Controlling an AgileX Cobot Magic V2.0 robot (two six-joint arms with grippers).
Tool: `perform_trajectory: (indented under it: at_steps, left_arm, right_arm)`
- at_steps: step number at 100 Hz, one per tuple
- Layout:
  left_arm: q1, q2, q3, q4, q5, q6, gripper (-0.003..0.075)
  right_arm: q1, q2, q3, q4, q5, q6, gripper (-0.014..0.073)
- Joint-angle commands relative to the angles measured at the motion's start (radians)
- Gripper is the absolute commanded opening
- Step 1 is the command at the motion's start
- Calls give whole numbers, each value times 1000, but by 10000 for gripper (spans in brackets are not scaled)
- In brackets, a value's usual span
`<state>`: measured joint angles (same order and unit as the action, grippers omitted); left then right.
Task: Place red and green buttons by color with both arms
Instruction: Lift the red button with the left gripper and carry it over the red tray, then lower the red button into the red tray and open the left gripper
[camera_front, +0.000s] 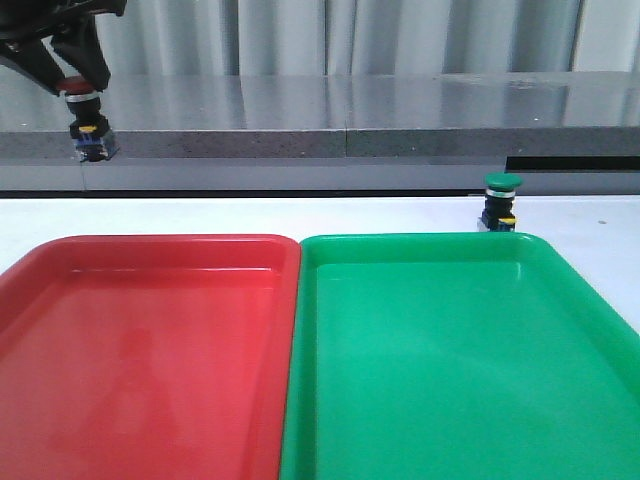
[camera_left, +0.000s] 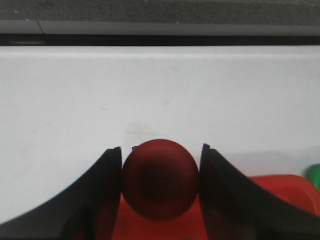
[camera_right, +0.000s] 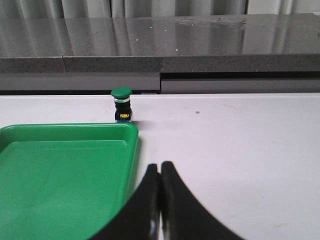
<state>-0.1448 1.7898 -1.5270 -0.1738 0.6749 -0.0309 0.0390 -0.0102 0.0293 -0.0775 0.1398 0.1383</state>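
Observation:
The red button (camera_front: 90, 130) comes down next, before my left gripper releases it. The yellow-blue base is high above the red tray, so opening now would drop the button.
My left gripper (camera_front: 79, 86) hangs high at the far left, above the red tray's back corner, shut on the red button (camera_front: 90, 130). The button's black body and yellow-blue base dangle below the fingers. In the left wrist view the dark-red cap (camera_left: 160, 182) fills the gap of the left gripper (camera_left: 161, 148), touching both jaws. The green button (camera_front: 501, 200) stands upright on the white table just behind the green tray's far right corner. My right gripper (camera_right: 160, 166) is shut and holds nothing, beside the green tray's edge, well short of the green button (camera_right: 121, 104).
A red tray (camera_front: 150, 245) and a green tray (camera_front: 420, 242) lie side by side, touching, with nothing in them. The green tray (camera_right: 65, 170) shows in the right wrist view. A grey ledge (camera_front: 350, 140) runs along the table's back.

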Motion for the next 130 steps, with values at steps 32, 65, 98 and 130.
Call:
perform_trajectory:
  at_steps: [32, 65, 98, 130]
  left_arm:
    - [-143, -183, 334, -101, -261, -7, 188]
    - [-199, -185, 493, -146, -389, -7, 188]
    - [-199, -165, 526, -142, -417, -7, 188]
    - [-199, -125, 526, -142, -411, -5, 192]
  right_arm:
    - [-7, -19, -17, -1, -81, -12, -60]
    - [-7, -19, -17, -1, -81, -12, -60]
    - [-7, -19, -17, -1, -81, -12, -60]
    - [-7, -19, -17, -1, -81, -12, -60]
